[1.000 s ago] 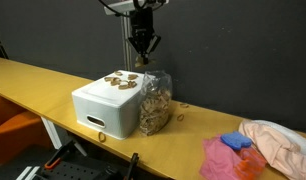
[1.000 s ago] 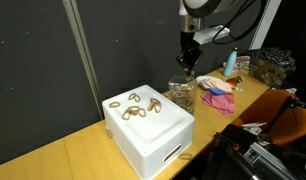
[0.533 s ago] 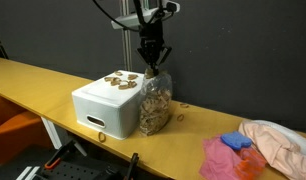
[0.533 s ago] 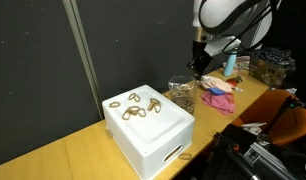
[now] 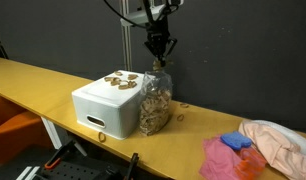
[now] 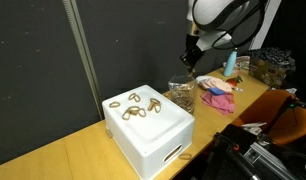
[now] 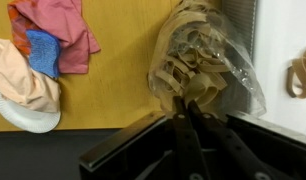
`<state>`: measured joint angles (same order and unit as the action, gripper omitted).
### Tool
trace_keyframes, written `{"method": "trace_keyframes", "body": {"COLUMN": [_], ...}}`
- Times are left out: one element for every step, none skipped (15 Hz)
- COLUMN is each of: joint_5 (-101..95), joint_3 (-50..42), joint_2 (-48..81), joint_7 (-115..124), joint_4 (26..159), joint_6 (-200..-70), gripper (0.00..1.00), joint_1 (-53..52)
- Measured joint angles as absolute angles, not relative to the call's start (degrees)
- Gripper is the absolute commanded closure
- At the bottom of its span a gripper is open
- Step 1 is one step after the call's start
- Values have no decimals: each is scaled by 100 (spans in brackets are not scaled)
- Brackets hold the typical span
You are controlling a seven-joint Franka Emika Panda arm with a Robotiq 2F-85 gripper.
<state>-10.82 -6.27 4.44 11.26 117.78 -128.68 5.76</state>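
Observation:
The rubber band would catch on the bag's rim or fall outside if I opened now, because my fingers are at the bag's rim. My gripper should move the band first.
A clear bag of rubber bands stands on the wooden table (image 5: 43,85) against a white box (image 5: 108,108). Several loose rubber bands lie on the box's lid. My gripper (image 5: 158,58) hangs just above the bag's open top, its fingers closed together on what looks like a pale rubber band. The bag (image 6: 181,95), box (image 6: 153,130) and gripper (image 6: 190,60) show in both exterior views. In the wrist view the fingertips (image 7: 183,108) meet at the edge of the bag (image 7: 198,60), with the box (image 7: 288,40) beside it.
A pink cloth (image 5: 228,158), a blue sponge (image 5: 236,142) and a pale cloth (image 5: 278,145) lie further along the table; the wrist view shows the pink one (image 7: 58,30) too. A bottle (image 6: 230,62) and clutter stand beyond them. A dark curtain backs the table.
My gripper has moved sideways from over the edge of the box to over the bag's opening, dipping and then rising slightly, fingers staying closed.

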Motion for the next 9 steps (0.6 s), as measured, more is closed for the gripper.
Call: {"method": "trace_keyframes", "body": {"joint_5": [-1082,-1081,-1080,-1080,-1080,-1079,-1079,-1079,-1077], "joint_3": [-625,-622,-612,-598,-584,-574,-571,-568,-562], "joint_2": [573,714,861,999,1120,1212,1272,1296,1296], "joint_7": [1125,1125,1125,1125,1125,1125,1125,1126,1126], "joint_4": [11688,11598,11505,11415,11329,11251,11193,11154,11130], "joint_6": [-12935,-12979,-13015,-13040,-13045,-13045,-13045,-13045,-13045], "gripper": [99,99,99,99,99,99,99,99,93], "joint_1": [568,556,545,530,506,474,436,397,365]}}
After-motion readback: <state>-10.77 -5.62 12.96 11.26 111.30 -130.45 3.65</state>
